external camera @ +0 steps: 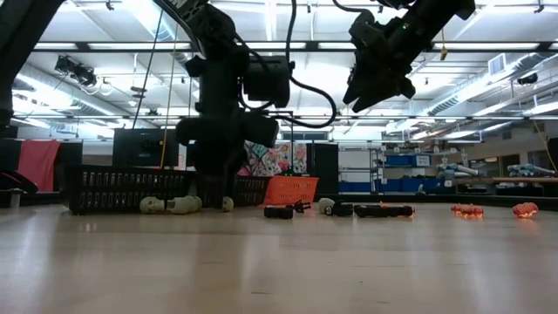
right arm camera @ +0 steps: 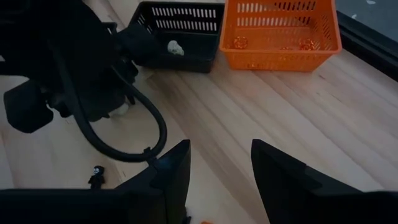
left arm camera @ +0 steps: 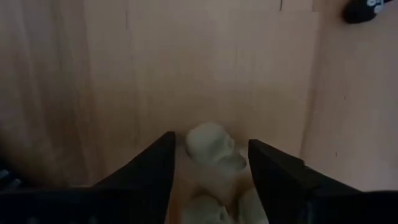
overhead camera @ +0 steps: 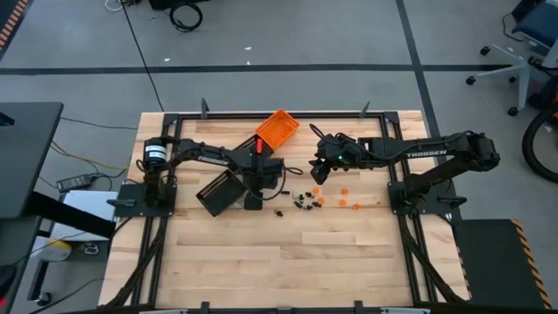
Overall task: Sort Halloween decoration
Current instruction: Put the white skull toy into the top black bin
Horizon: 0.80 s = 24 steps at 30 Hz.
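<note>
The whitish skull (left arm camera: 211, 146) is between my left gripper's fingers near the wood, so my left gripper should close on it.
Small whitish trinkets (left arm camera: 210, 144) lie on the table between the open fingers of my left gripper (left arm camera: 211, 138), which points down at the table beside a black tray (overhead camera: 218, 190). In the low view the left gripper (external camera: 209, 194) is down at the table, with whitish trinkets (external camera: 181, 205) around it. Orange trinkets (overhead camera: 342, 192) and black trinkets (overhead camera: 301, 200) lie scattered at the table's middle. My right gripper (overhead camera: 316, 173) is open and empty, raised well above the table (external camera: 377, 87), over the scattered trinkets. My left gripper comes from above, pointing down, with one finger on either side of the whitish trinkets, which lie on the table. I cannot tell whether the fingers touch them.
An orange tray (overhead camera: 277, 128) stands at the far edge with orange trinkets (right arm camera: 239, 42) inside. A second black tray (right arm camera: 180, 28) next to it holds a whitish trinket (right arm camera: 175, 47). The left arm's cable (right arm camera: 149, 124) loops near the trays. Bare wood lies toward the near edge.
</note>
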### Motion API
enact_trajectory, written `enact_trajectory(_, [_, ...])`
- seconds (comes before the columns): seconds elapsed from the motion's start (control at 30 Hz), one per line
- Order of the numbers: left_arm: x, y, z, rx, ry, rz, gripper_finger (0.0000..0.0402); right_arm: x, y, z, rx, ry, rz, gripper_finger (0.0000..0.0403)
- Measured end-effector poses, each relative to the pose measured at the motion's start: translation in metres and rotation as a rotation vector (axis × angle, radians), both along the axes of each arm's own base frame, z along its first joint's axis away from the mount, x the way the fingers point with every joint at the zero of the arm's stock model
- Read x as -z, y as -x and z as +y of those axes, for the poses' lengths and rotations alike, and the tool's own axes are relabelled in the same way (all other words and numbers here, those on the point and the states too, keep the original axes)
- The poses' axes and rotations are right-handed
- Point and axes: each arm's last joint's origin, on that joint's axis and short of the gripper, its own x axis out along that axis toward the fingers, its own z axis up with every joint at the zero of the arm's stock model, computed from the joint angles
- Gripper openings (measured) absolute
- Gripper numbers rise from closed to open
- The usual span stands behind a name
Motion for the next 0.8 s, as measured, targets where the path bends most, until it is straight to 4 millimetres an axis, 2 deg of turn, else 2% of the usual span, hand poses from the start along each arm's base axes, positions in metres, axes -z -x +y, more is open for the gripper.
enact_trajectory(0.13, [0.0001, -0.0004, 0.0003, -0.002, -0.014, -0.002, 0.0175, 0.0, 0.0, 0.0, 0.0, 0.0, 0.0, 0.0173])
enact_trajectory(0.5, [-0.0008, -0.0006, -0.0012, -0.024, -0.009, -0.002, 0.0052, 0.0, 0.0, 0.0, 0.001, 0.0, 0.0, 0.0173])
enact_trajectory(0.8, [-0.0022, -0.0006, -0.0013, -0.041, -0.004, 0.001, 0.0039, 0.0001, 0.0001, 0.0, 0.001, 0.0, 0.001, 0.0173])
